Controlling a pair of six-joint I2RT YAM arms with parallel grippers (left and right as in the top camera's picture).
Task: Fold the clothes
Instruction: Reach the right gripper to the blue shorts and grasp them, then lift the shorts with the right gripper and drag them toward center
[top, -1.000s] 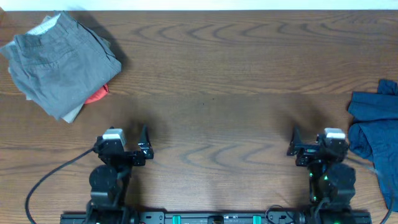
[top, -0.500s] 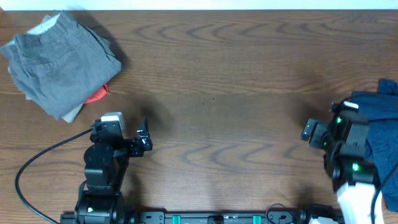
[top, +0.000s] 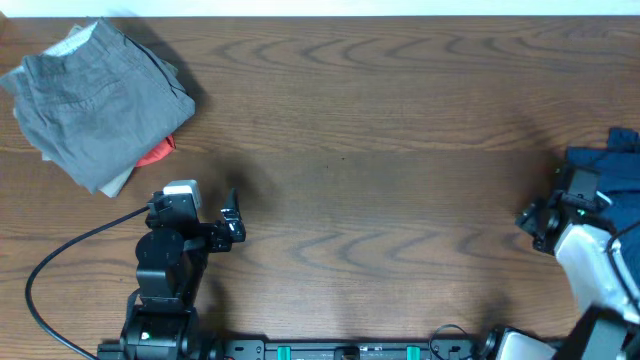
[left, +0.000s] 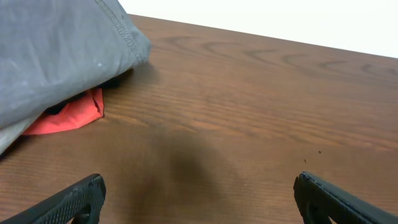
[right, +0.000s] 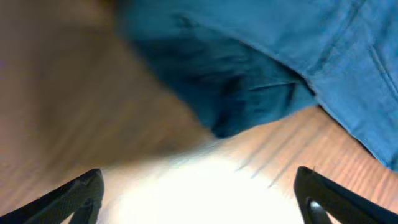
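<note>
My right gripper will next grab the dark navy blue shorts by the rumpled edge (top: 582, 160) (right: 235, 109). The rest of the shorts will stay loose, so it can be spread for folding.
The dark navy blue shorts (top: 604, 172) lie crumpled at the table's right edge, partly cut off by the frame. In the right wrist view they (right: 273, 56) fill the upper part, a rumpled edge just ahead of the fingers. My right gripper (right: 199, 196) is open and empty, close to the shorts' left edge; overhead it (top: 535, 222) sits beside them. My left gripper (left: 199, 199) is open and empty over bare wood; overhead it (top: 232, 222) is at front left.
Folded grey-khaki shorts (top: 95, 95) lie at the back left with a small orange-red garment (top: 157, 153) under them, also in the left wrist view (left: 62, 118). A black cable (top: 60, 270) runs from the left arm. The wooden table (top: 360, 130) spans the view.
My right arm has swung right and forward toward the navy shorts, its gripper staying open. My left arm shifted slightly left and back, then held still.
</note>
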